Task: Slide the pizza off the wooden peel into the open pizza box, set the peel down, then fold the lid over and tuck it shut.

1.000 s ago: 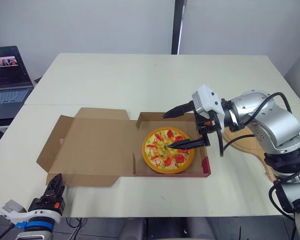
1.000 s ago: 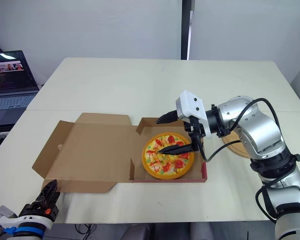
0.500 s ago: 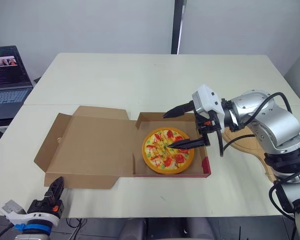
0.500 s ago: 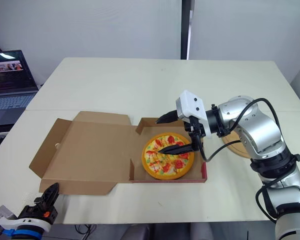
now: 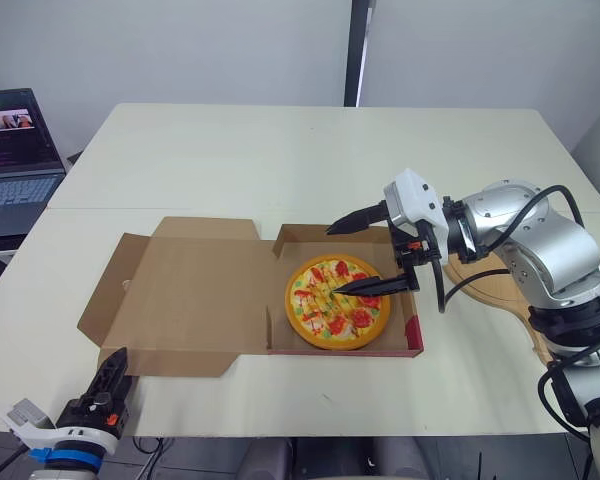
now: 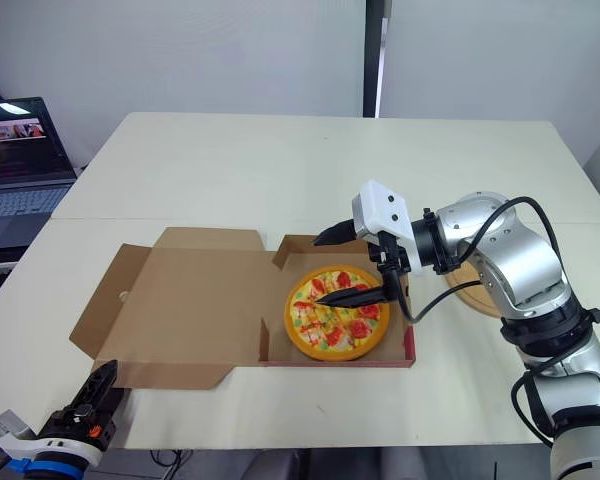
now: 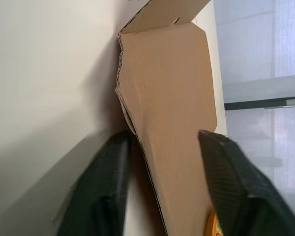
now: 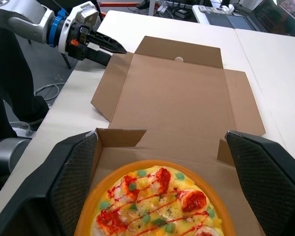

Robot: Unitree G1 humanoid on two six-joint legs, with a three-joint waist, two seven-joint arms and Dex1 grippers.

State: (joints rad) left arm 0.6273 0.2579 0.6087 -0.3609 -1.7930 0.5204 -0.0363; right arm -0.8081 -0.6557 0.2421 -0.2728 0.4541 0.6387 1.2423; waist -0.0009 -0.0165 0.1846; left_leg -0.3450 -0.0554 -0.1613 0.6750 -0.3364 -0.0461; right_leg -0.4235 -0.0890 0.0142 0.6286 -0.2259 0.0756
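Observation:
I will next grab the lid's side flap by its corrugated edge with my left gripper. Then it can fold the lid over the pizza (image 5: 337, 301).
The pizza (image 5: 337, 301), orange-rimmed with red and green toppings, lies in the base of the cardboard box (image 5: 413, 338). The box's lid (image 5: 190, 295) lies open and flat to the left. My right gripper (image 5: 334, 261) hovers open just over the pizza's far half, holding nothing. Under my right arm, the wooden peel (image 5: 485, 285) rests on the table. My left gripper (image 5: 113, 368) is open at the table's front edge, by the lid's near left corner. In the left wrist view its fingers (image 7: 103, 196) straddle the edge of the lid's flap (image 7: 172, 98).
A laptop (image 5: 15, 150) stands open on a side table at the far left. The cream table (image 5: 310, 160) stretches bare behind the box. The box sits close to the front edge.
My left gripper lowered slightly, staying by the lid's corner. The lid's left edge shifted slightly. The right arm and pizza have stayed still.

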